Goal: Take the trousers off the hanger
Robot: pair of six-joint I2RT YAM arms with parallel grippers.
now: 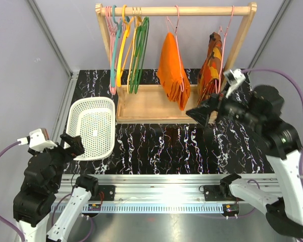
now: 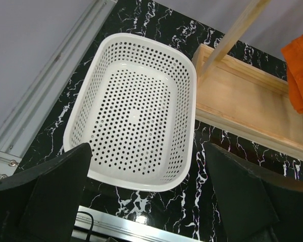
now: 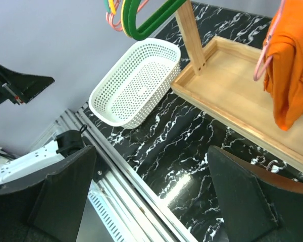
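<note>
My right gripper will next take hold of the pink hanger by its bare near-side wire (image 1: 182,85) (image 3: 261,67), which is clear of the orange trousers, so the trousers can be removed.
The bright orange trousers (image 1: 173,70) hang folded over a thin pink wire hanger (image 1: 175,24) on the wooden rail, mid-right of the rack. They also show in the right wrist view (image 3: 289,70) with the hanger's pink wire (image 3: 264,63) at their left edge, and at the left wrist view's right edge (image 2: 302,70). My right gripper (image 1: 201,114) is open and empty, raised in front of the rack, just right of and below the trousers. My left gripper (image 1: 73,144) is open and empty at the near edge of the white basket (image 1: 93,126).
A patterned orange-brown garment (image 1: 210,68) hangs on another pink hanger at the rack's right. Pink, teal, yellow and green empty hangers (image 1: 127,48) hang at the left. The rack stands on a wooden tray base (image 1: 146,103). The basket (image 2: 136,111) is empty.
</note>
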